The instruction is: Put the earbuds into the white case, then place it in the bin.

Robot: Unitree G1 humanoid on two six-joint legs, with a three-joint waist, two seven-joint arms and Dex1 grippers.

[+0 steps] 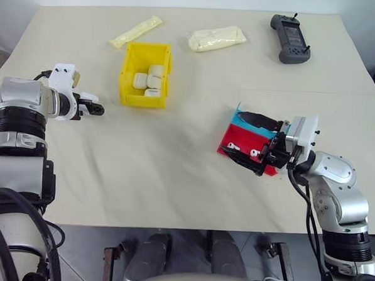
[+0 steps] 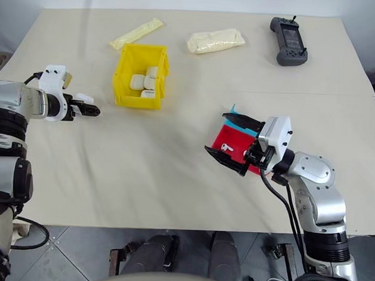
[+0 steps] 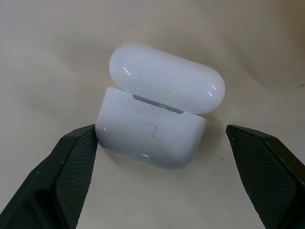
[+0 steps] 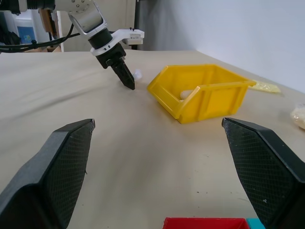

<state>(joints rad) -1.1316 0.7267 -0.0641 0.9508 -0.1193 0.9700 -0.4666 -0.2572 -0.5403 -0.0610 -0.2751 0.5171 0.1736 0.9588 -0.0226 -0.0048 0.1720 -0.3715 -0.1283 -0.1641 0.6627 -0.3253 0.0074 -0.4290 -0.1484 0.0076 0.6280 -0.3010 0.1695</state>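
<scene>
The fingers of my left gripper reach down beside the white case's lower body (image 1: 89, 98) (image 3: 149, 129). They would catch the case if they closed now, so my left gripper closes next.
The white case (image 3: 151, 136) lies on the table with its lid hinged up and its hinge side towards the left wrist camera. My left gripper (image 1: 96, 105) is open around it, one finger (image 3: 71, 157) at its side and the other well apart. Right of the white case stands the yellow bin (image 1: 124, 80), which holds several white cases. Two tiny white earbuds (image 1: 232, 145) (image 1: 254, 153) lie on the red-and-blue tray (image 1: 228, 137) at the right. My right gripper (image 1: 238, 135) hovers open over that tray with nothing between its fingers.
Two pale yellow packets (image 1: 135, 31) (image 1: 217, 38) lie at the back of the table. A black handheld controller (image 1: 290, 39) sits at the back right. The right wrist view looks across the table to the bin (image 4: 205, 93) and the left gripper (image 4: 125, 78).
</scene>
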